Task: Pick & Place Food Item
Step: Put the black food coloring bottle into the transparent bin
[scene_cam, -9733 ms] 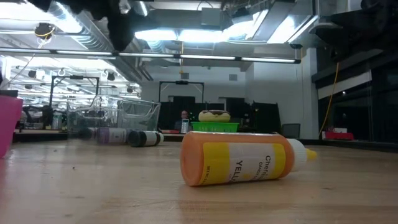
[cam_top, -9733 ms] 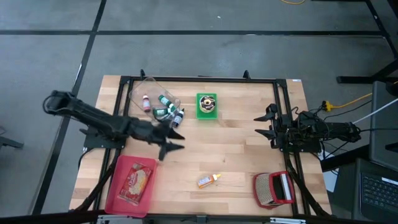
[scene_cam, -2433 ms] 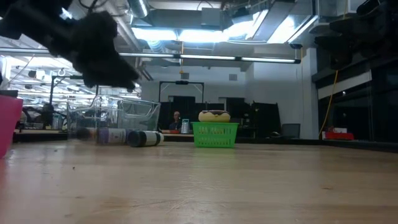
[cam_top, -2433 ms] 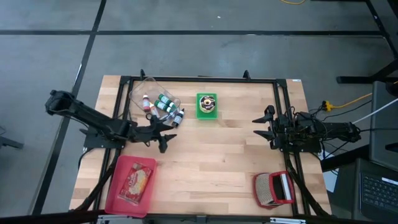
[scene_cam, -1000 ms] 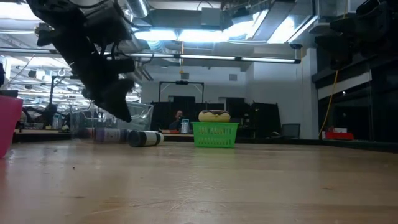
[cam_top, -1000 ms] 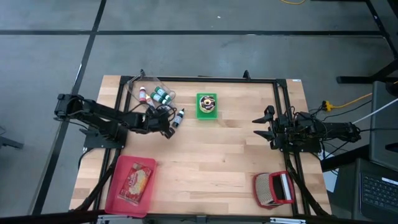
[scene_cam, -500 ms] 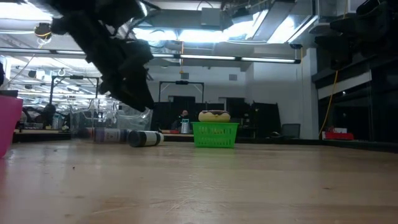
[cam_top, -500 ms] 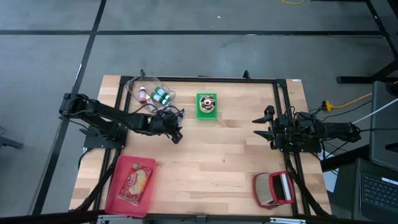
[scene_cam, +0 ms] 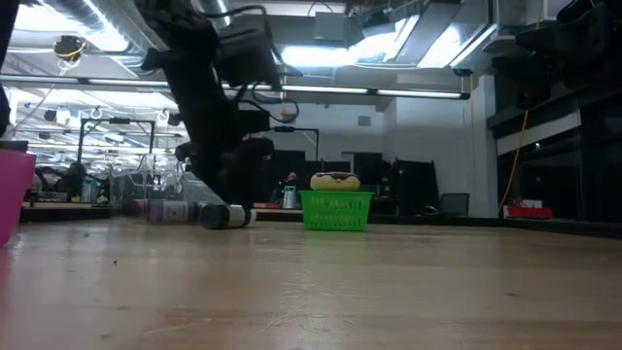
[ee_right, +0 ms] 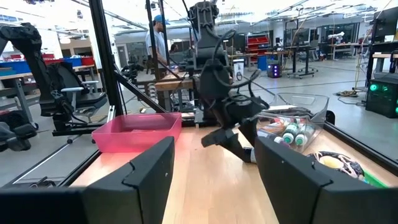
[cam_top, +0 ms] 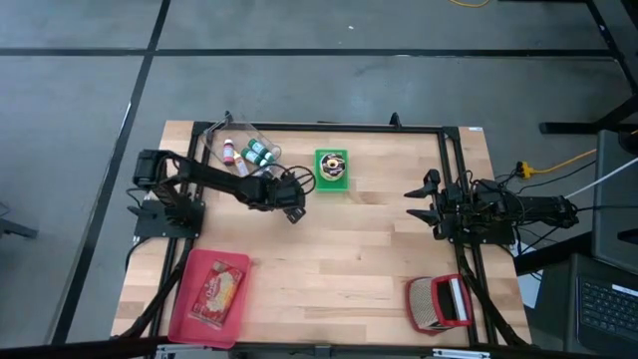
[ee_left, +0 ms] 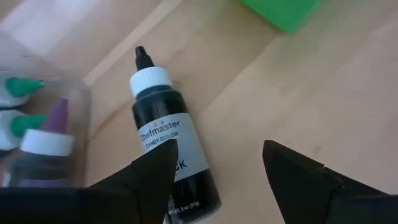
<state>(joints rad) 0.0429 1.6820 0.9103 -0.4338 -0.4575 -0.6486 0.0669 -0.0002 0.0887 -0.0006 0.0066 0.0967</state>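
Note:
The black food-colouring bottle should go in the clear container (ee_left: pixel 71 109). Its lower body (ee_left: pixel 192 180) is the part my left gripper should pick it up by next.
A black food-colouring bottle (ee_left: pixel 163 134) lies on its side on the wooden table, white cap and black tip pointing toward the table's back edge, left of the green basket (cam_top: pixel 332 170). My left gripper (ee_left: pixel 217 152) hovers open over it, slanting down. One finger stands in front of the bottle's base end, the other over bare wood; no touch shows. In the high view the left gripper (cam_top: pixel 293 211) hides the bottle. In the low view the bottle (scene_cam: pixel 228 216) lies under the dark arm. My right gripper (cam_top: pixel 417 199) waits open at the right edge.
A clear container (cam_top: pixel 239 150) with several small bottles sits just to the back left of the bottle. The green basket holds a donut (scene_cam: pixel 335 180). A pink tray (cam_top: pixel 194 299) with a packaged food item (cam_top: pixel 219 289) is near left; a red and grey object (cam_top: pixel 439 302) near right.
My left gripper has moved toward the table's right edge, away from the clear container, and has come over the black bottle, tipping further down. The arm has stretched out behind it. The bottle has stayed where it lay.

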